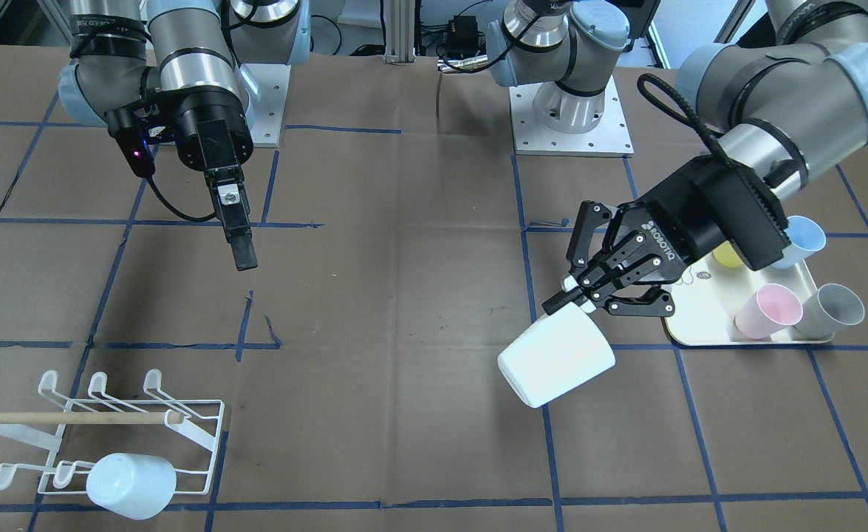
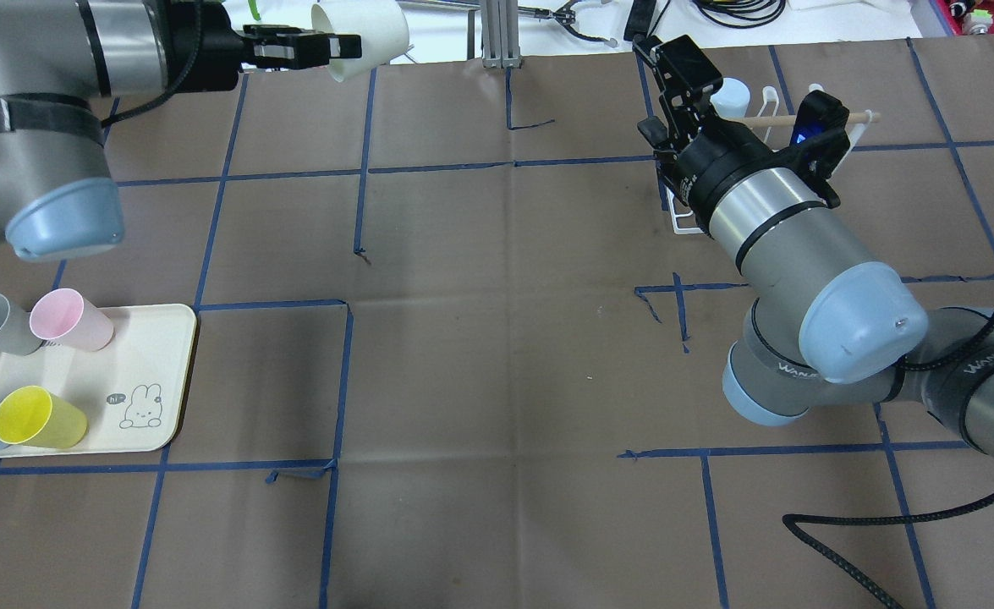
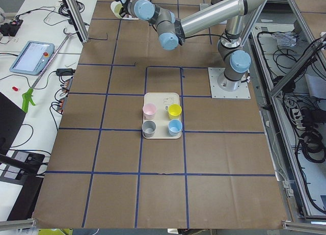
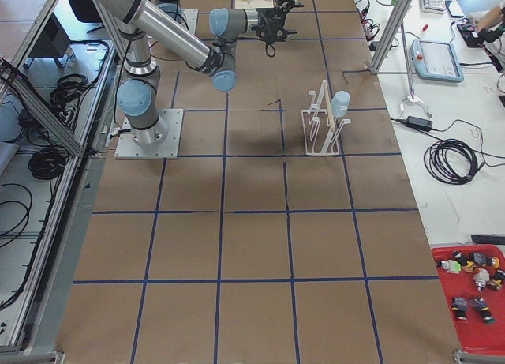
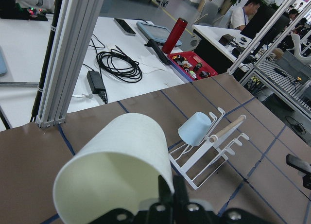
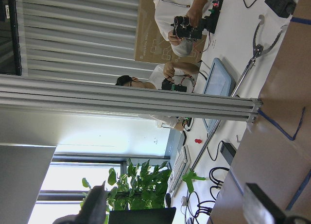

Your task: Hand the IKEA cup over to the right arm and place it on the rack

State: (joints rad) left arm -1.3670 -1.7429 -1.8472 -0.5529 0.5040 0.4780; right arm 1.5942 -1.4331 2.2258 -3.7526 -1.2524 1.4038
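Observation:
I should next use my right gripper to grab the white IKEA cup by its closed base end, so that I can hang the cup on the rack.
My left gripper is shut on the rim of a white cup and holds it tilted above the table; the cup also shows in the overhead view and takes up the lower left part of the left wrist view. My right gripper is open and empty, pointing nearly level toward the table's front edge, well to the side of the cup; its fingers stand apart in the right wrist view. The white wire rack with its wooden dowel stands at the table's near corner on the right arm's side. A pale blue cup hangs on it.
A cream tray beside the left gripper holds a pink cup, a grey cup, a blue cup and a yellow cup. In the overhead view the right arm partly hides the rack.

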